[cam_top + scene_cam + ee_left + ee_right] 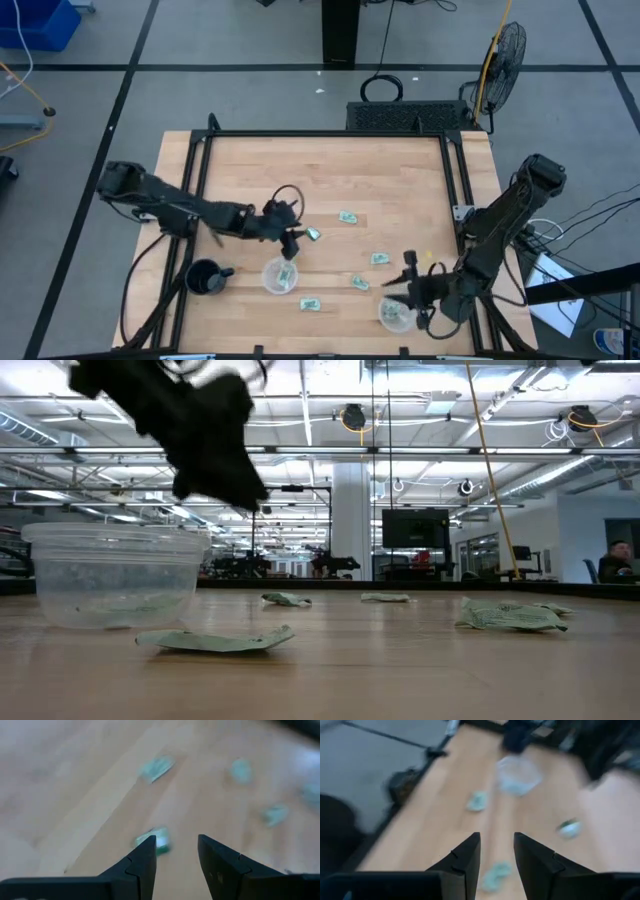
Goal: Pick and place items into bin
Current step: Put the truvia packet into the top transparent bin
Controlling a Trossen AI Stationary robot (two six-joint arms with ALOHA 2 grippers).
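Note:
My left gripper grips the small green-and-white packet by its edge [313,234] next, to place the packet into the bin [280,276].
Several small pale green-and-white packets lie flat on the wooden table: one [347,216], one [313,234], one [380,258], one [359,283], one [309,304]. Another packet [284,274] sits inside the left clear cup [275,285]. My left gripper [292,240] hangs open just past that cup's far side; in its wrist view [177,840] a packet [159,840] lies on the table beyond one fingertip. My right gripper [405,285] is open [497,836], above the table by the right clear cup [397,314]. The low view shows the left gripper [200,440] above the cup [115,575].
A black mug [204,278] stands near the table's near-left corner. A black frame rail [320,133] borders the far edge and sides. In the low view a packet [215,642] lies in front of the cup, and others [512,616] lie farther right.

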